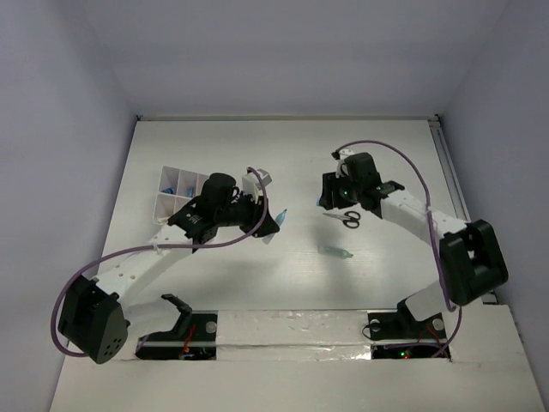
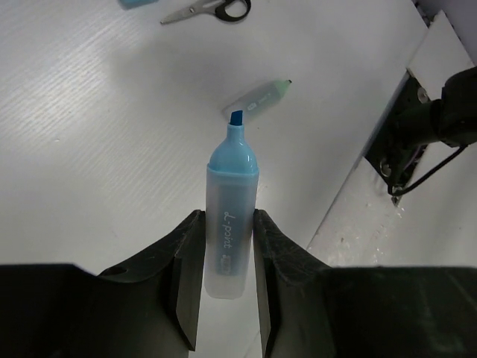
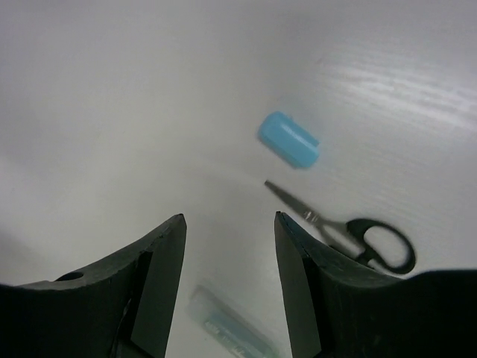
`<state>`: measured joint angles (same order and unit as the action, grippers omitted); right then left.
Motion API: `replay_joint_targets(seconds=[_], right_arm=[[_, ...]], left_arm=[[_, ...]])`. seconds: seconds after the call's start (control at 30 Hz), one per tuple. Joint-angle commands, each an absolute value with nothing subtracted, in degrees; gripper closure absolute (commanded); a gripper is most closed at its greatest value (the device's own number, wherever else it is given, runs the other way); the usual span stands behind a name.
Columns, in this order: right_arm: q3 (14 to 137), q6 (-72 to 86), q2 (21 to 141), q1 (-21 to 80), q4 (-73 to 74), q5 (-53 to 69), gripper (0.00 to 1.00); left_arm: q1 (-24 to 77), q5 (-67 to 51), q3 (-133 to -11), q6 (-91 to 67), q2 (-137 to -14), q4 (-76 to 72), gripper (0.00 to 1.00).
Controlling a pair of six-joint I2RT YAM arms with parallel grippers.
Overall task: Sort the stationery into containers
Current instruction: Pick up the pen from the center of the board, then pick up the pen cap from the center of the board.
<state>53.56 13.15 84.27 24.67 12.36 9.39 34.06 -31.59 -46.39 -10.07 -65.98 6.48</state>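
Observation:
The right gripper grips the loose blue cap [image 3: 288, 139] by its long sides next, and the cap's opening stays free for the highlighter's tip.
An uncapped blue highlighter [image 2: 232, 216] sits clamped between the fingers of my left gripper [image 2: 227, 218], its tip pointing away from the wrist. From above, this gripper [image 1: 276, 220] hovers just right of the white divided box [image 1: 161, 202], which holds blue pieces in its far compartments. My right gripper [image 3: 229, 218] is open and empty above the table. A loose blue cap [image 3: 288, 139] lies ahead of it. Black-handled scissors [image 3: 350, 231] lie to its right. A teal highlighter [image 3: 231, 328] lies below, between its fingers, and shows in the overhead view as the teal highlighter [image 1: 334, 252].
The right arm's purple cable [image 1: 412, 167] loops above the table. A raised white strip [image 1: 292, 330] with both arm bases runs along the near edge. White walls close in the left, back and right sides of the table.

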Motion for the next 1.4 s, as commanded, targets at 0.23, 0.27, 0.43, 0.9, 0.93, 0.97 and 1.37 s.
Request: replay_joint_targets(seconds=[0.23, 0.27, 0.43, 0.9, 0.93, 0.97, 1.37], right_arm=[[79.1, -12.7, 105.1, 25.1, 29.7, 2.5, 0.42], [79.8, -14.5, 106.7, 25.1, 30.8, 3.2, 0.42], [83.8, -16.9, 110.4, 25.1, 34.7, 4.5, 0.42], [86.9, -17.8, 116.7, 25.7, 36.3, 7.8, 0.47], [86.9, -17.8, 117.0, 25.7, 36.2, 7.9, 0.47], [87.1, -17.8, 117.2, 25.7, 36.1, 7.9, 0.48], [88.2, -14.8, 116.3, 26.2, 34.5, 6.2, 0.74]], left_arm=[[31.2, -40.3, -43.2, -13.3, -60.2, 1.1, 1.0], [31.2, -39.9, -43.2, -13.2, -60.0, 1.4, 1.0], [31.2, -39.3, -43.5, -12.9, -59.5, 1.8, 1.0], [29.5, -39.3, -43.5, -12.9, -60.5, 1.8, 1.0], [29.5, -39.2, -43.5, -13.0, -60.5, 1.8, 1.0], [29.5, -39.2, -43.5, -12.9, -60.5, 1.8, 1.0], [29.5, -38.8, -43.5, -12.9, -60.5, 1.7, 1.0]])
